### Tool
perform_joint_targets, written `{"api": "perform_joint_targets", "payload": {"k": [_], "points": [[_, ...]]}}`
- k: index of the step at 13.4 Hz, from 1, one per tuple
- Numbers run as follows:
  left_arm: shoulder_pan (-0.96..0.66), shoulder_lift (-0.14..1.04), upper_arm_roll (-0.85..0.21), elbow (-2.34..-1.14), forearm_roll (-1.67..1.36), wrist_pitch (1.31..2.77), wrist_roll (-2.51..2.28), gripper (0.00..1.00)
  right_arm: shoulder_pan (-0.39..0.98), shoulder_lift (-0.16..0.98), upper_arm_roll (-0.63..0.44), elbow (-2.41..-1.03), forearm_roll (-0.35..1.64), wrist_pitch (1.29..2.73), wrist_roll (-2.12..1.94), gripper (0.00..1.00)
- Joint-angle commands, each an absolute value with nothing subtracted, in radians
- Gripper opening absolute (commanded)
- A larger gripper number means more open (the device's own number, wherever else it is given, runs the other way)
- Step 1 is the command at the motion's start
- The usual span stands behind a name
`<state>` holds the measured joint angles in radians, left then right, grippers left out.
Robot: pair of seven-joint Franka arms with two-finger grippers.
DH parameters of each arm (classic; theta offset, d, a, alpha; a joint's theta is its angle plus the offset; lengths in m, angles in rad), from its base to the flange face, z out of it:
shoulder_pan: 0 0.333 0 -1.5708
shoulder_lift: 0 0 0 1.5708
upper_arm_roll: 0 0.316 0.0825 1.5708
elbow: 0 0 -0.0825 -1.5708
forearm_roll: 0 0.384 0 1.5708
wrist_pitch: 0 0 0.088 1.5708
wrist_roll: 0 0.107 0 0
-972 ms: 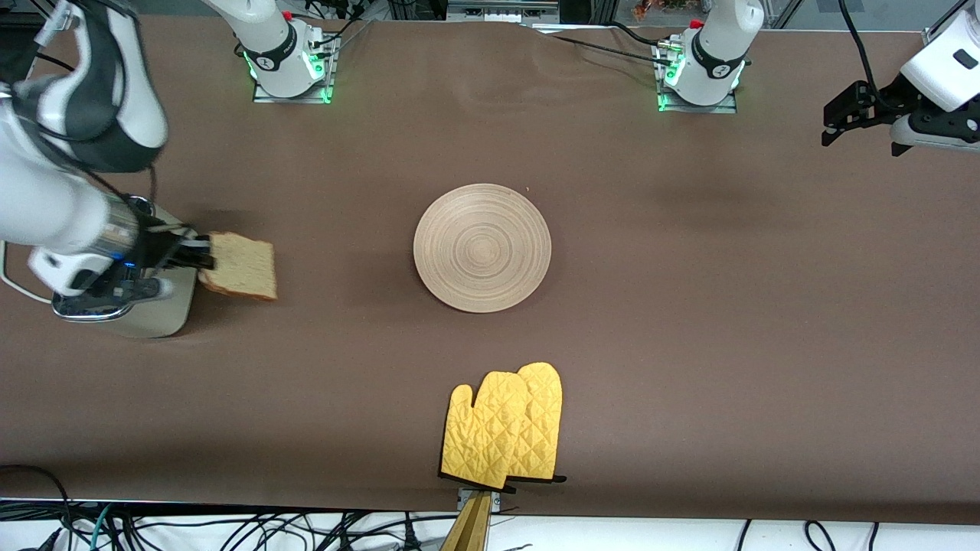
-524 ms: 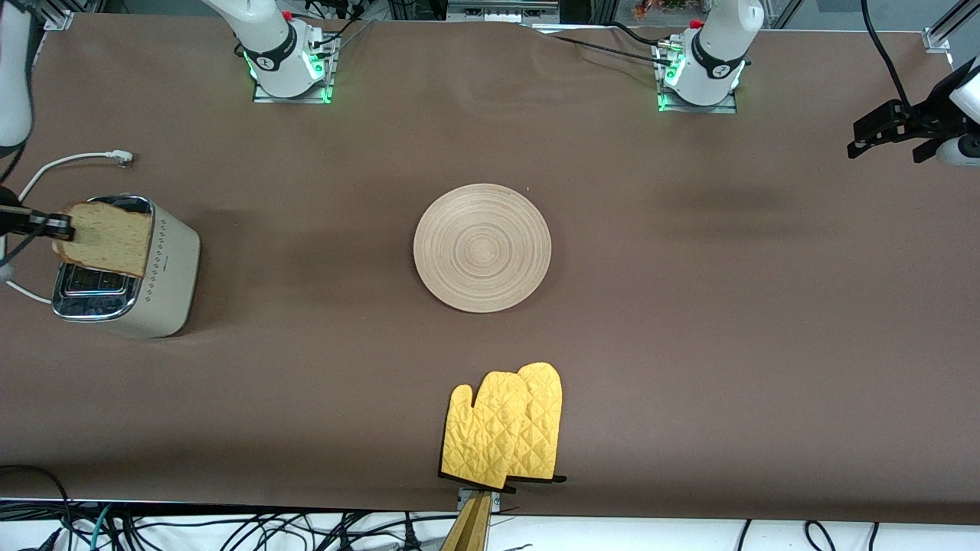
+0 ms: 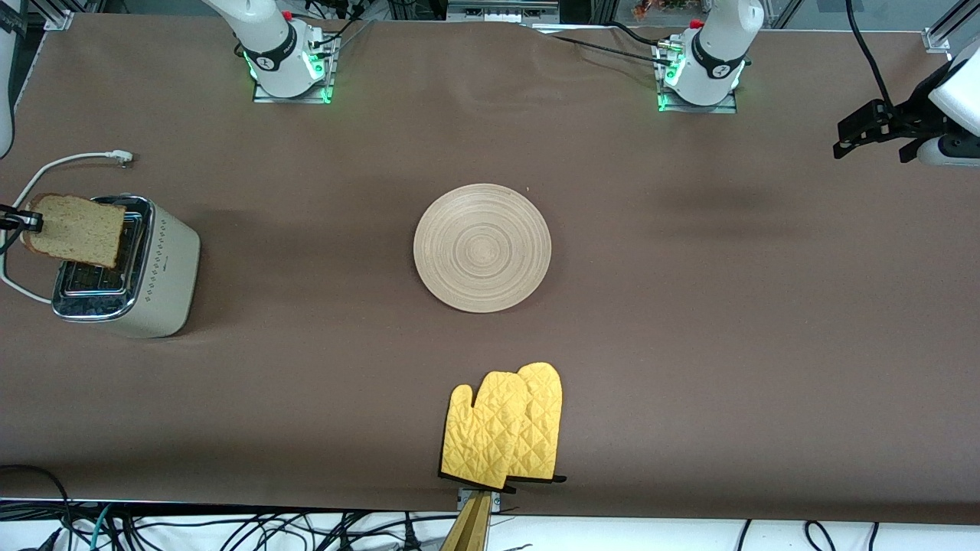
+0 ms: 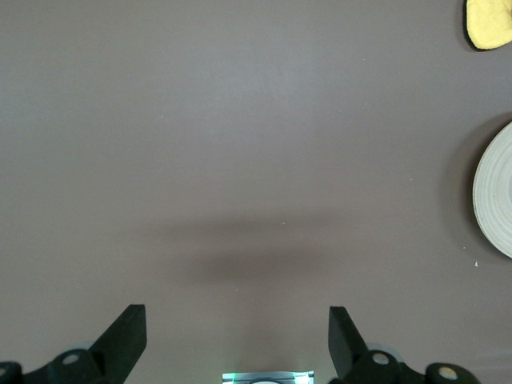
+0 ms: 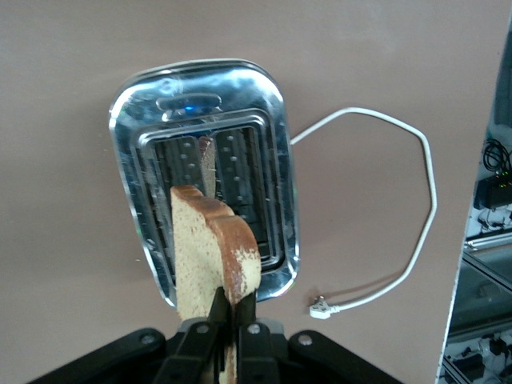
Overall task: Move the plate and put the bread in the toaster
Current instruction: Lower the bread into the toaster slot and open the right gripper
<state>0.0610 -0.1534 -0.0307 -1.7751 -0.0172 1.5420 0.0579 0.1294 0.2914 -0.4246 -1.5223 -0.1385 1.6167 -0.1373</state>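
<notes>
The bread slice's lower edge (image 3: pixel 73 259) is above the toaster's slots. My right gripper has to move the slice about 6 cm across, toward the middle of the toaster, and lower it about 4 cm before it lets go.
The cream toaster (image 3: pixel 153 279) stands at the right arm's end of the table, chrome top up. My right gripper (image 3: pixel 23 222) is shut on one edge of the brown bread slice (image 3: pixel 76 228) and holds it on edge in the air over the toaster's slots. In the right wrist view the bread (image 5: pixel 210 248) hangs from the gripper (image 5: pixel 232 308) above the toaster's chrome top (image 5: pixel 200 88). The wooden plate (image 3: pixel 482 246) lies at the table's middle, bare. My left gripper (image 3: pixel 873 130) is open and empty, in the air over the left arm's end of the table, and waits.
A pair of yellow oven mitts (image 3: pixel 505 425) lies nearer the front camera than the plate. The toaster's white cord (image 3: pixel 61 161) loops on the table beside it; its plug (image 5: pixel 320 306) lies loose. The left wrist view shows the plate's edge (image 4: pixel 496 200) and a mitt tip (image 4: pixel 490 22).
My right gripper carried the bread from beside the toaster, on the plate's side, to over its slots. The left gripper shifted slightly. The plate has not moved.
</notes>
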Motion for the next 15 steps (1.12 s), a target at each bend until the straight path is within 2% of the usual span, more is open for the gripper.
{"api": "perform_joint_targets", "payload": {"k": [1, 15], "points": [[0.058, -0.147, -0.035, -1.749, -0.031, 1.516, 0.044, 1.0, 0.121, 0.296, -0.422, -1.519, -0.179, 1.612, -0.155, 0.0], [0.058, -0.147, -0.032, -1.746, -0.031, 1.514, 0.046, 1.0, 0.17, 0.333, -0.408, -1.514, -0.181, 1.735, -0.222, 0.0]]}}
